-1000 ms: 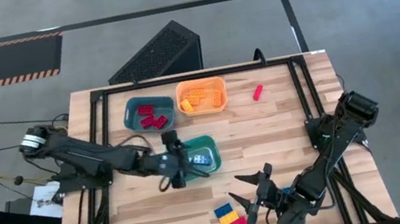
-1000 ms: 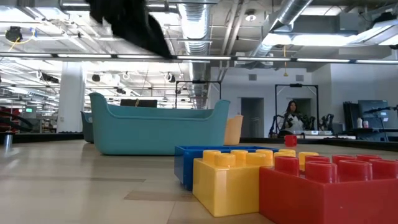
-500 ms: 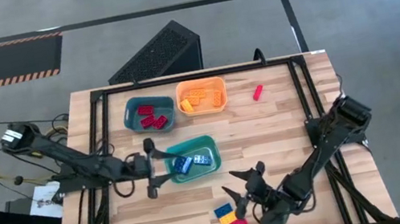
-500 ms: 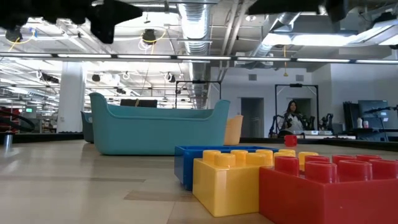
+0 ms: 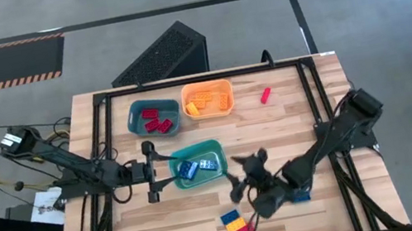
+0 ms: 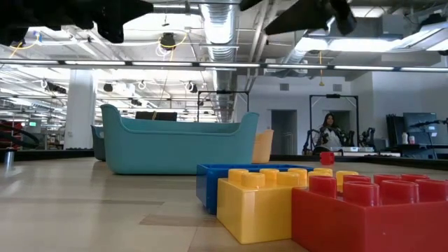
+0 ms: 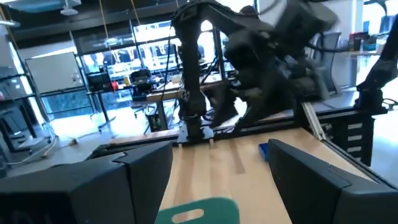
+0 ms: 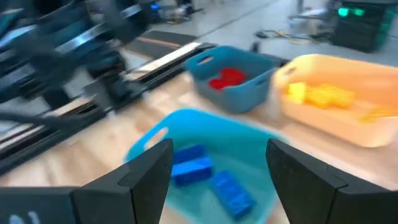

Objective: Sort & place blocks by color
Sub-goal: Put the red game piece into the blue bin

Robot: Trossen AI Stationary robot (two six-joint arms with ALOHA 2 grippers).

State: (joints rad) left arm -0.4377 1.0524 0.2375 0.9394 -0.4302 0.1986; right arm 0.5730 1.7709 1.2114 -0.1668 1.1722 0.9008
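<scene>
The robot's right gripper next needs to grab the lone red block (image 5: 265, 94) by its two long sides, to sort it.
Three blocks, blue, yellow and red, sit packed together (image 5: 236, 222) near the table's near edge; the low view shows them close up, with the red one in front. Blue blocks (image 8: 199, 163) lie in the teal tray (image 5: 213, 146). Red blocks (image 5: 157, 124) fill the dark teal tray and yellow ones (image 5: 205, 99) the orange tray. A lone red block (image 5: 265, 94) rests on the far right of the table, and a blue one (image 5: 301, 194) by the right arm. My left gripper (image 5: 150, 173) is open, left of the teal tray. My right gripper (image 5: 236, 179) is open, just right of that tray.
The dark teal tray (image 5: 136, 110) and orange tray (image 5: 222, 86) stand side by side near the far edge. A black frame (image 5: 183, 81) borders the table. A dark slatted box (image 5: 162, 54) stands beyond the far edge. Bare wood lies right of the trays.
My left gripper has drawn back from over the teal tray toward the table's left. My right gripper has moved from near the near edge toward the far edge and the teal tray, passing the three packed blocks.
</scene>
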